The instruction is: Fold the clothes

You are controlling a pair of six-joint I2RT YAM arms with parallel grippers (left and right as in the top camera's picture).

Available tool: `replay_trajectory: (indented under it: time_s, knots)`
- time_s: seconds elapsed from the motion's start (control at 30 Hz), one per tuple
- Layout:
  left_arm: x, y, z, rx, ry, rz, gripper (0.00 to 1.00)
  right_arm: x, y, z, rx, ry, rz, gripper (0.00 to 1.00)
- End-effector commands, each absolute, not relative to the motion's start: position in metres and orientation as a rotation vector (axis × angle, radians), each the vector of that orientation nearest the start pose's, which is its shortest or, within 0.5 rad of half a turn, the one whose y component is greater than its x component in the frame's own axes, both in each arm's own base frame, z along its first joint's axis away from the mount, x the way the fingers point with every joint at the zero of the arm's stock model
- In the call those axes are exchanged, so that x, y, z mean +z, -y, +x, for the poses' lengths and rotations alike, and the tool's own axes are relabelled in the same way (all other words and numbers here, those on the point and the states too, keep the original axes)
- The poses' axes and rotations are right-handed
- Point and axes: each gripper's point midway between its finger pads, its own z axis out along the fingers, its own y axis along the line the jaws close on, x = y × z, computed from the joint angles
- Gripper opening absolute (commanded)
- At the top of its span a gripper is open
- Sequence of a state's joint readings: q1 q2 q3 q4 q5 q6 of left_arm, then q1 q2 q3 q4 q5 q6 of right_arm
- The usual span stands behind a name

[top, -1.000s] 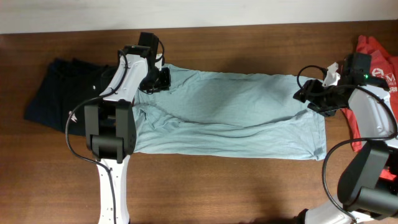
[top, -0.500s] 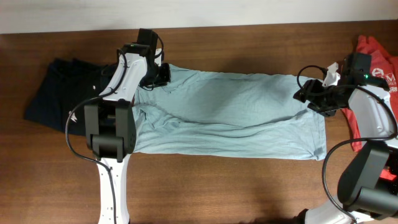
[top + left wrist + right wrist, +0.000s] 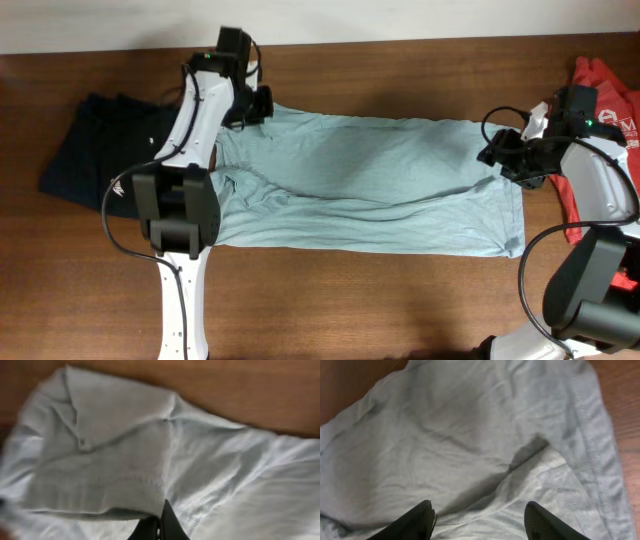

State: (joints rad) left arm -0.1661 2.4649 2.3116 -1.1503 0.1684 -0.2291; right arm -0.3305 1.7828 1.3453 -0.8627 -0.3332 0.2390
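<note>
The T-shirt's far corner needs to be grabbed by the robot's right gripper next, to match the left gripper's corner. Then the robot needs to fold the T-shirt's far edge nearward evenly.
A pale grey-blue T-shirt point(image 3: 370, 185) lies spread flat across the middle of the table. My left gripper point(image 3: 260, 104) sits at its far left corner, shut on a raised fold of the cloth point(image 3: 115, 485); in the left wrist view the left gripper point(image 3: 161, 510) has its dark fingers pressed together under that fold. At the shirt's far right corner my right gripper point(image 3: 497, 154) stands open. Its two fingertips point(image 3: 422, 512) straddle wrinkled fabric point(image 3: 485, 450) without pinching it.
A navy shirt point(image 3: 90, 150) lies bunched at the left end of the table, beside the left arm. A red shirt point(image 3: 603, 105) lies at the right edge, behind the right arm. Bare wood point(image 3: 350, 300) runs along the near side.
The left gripper has shut on the shirt's far left corner and moved a little toward the table's far edge. The right gripper has barely shifted and stays open.
</note>
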Motion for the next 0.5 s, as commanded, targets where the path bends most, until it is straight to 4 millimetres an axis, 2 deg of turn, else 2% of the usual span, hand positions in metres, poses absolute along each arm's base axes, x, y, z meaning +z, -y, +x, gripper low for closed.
replay_trajectory:
  time_s: [0.0, 0.23, 0.47]
  knots:
    - [0.102, 0.118, 0.538, -0.339, -2.840, -0.059, 0.01, 0.101, 0.091, 0.384, 0.413, -2.673, 0.847, 0.63]
    - [0.130, 0.117, 0.532, -0.340, -2.835, -0.058, 0.01, 0.104, 0.104, 0.415, 0.427, -2.544, 0.854, 0.63]
    - [0.131, 0.115, 0.524, -0.335, -2.865, -0.063, 0.01, 0.089, 0.113, 0.453, 0.466, -2.439, 0.833, 0.63]
